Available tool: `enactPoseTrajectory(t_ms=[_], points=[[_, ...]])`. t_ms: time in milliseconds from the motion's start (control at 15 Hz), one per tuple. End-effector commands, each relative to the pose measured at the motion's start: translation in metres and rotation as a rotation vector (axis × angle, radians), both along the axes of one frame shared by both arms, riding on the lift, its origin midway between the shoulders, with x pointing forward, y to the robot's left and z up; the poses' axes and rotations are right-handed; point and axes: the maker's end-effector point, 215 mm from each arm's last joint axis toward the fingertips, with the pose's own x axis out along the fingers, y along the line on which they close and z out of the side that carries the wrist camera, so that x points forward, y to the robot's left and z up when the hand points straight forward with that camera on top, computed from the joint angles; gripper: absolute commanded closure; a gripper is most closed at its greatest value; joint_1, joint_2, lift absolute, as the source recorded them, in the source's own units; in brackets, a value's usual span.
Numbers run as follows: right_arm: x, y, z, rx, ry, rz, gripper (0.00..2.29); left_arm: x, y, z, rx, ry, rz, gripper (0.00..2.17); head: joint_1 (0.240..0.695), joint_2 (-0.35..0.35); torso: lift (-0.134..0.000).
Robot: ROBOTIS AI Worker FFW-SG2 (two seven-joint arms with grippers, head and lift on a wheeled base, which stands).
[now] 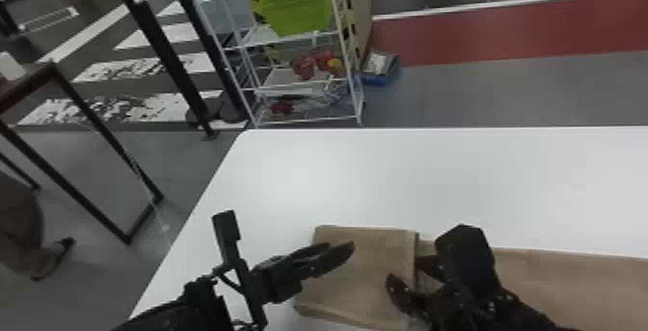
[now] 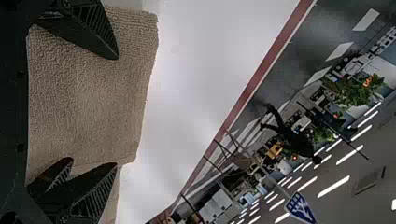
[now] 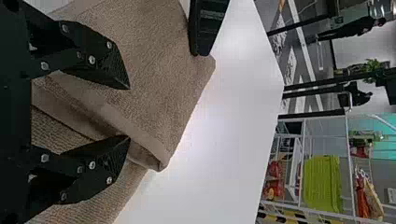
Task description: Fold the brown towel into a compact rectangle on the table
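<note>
The rest of the towel lies flat on the tabletop, so the robot's right gripper will next move to the towel's right end and fold it in.
In the head view my left gripper (image 1: 342, 245) is open over the left part of the brown towel (image 1: 366, 253). My right gripper (image 1: 403, 270) stands open at the folded flap's right edge. The flap lies over the towel's left end, and the rest stretches rightward along the table. The left wrist view has the left gripper (image 2: 116, 112) with its fingers wide apart above the towel (image 2: 88, 98). Seen from the right wrist, the right gripper (image 3: 129, 113) spans the flap's layered edge on the towel (image 3: 149, 60). Whether either gripper touches the cloth I cannot tell.
The white table (image 1: 308, 175) extends behind the towel, its left edge near the left arm. Beyond it stand a wire shelf (image 1: 299, 84) with a green bin (image 1: 296, 9) and a dark-framed table (image 1: 53, 72) on the far left.
</note>
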Motion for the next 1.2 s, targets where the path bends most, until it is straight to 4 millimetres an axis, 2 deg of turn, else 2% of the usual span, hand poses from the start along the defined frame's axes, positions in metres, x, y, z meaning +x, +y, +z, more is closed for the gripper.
enactPoseTrajectory(t_ms=[0, 467, 733, 1000, 1133], points=[[-0.013, -0.012, -0.023, -0.072, 0.099, -0.031, 0.65, -0.001, 0.001, 0.000, 0.000, 0.003, 0.001, 0.08, 0.695, 0.350, -0.122], [-0.014, -0.027, -0.002, -0.105, 0.141, -0.079, 0.65, -0.001, -0.003, 0.000, -0.003, 0.006, -0.007, 0.08, 0.695, 0.350, -0.122], [-0.033, -0.058, -0.006, -0.194, 0.275, -0.123, 0.65, -0.001, -0.005, -0.002, 0.006, 0.012, -0.007, 0.08, 0.695, 0.350, -0.122], [-0.023, -0.061, 0.004, -0.169, 0.256, -0.129, 0.65, 0.000, -0.010, -0.002, 0.011, 0.012, -0.015, 0.08, 0.695, 0.350, -0.122], [-0.004, -0.062, 0.011, -0.126, 0.226, -0.136, 0.65, -0.001, -0.011, -0.001, 0.007, 0.011, -0.016, 0.08, 0.695, 0.350, -0.122]])
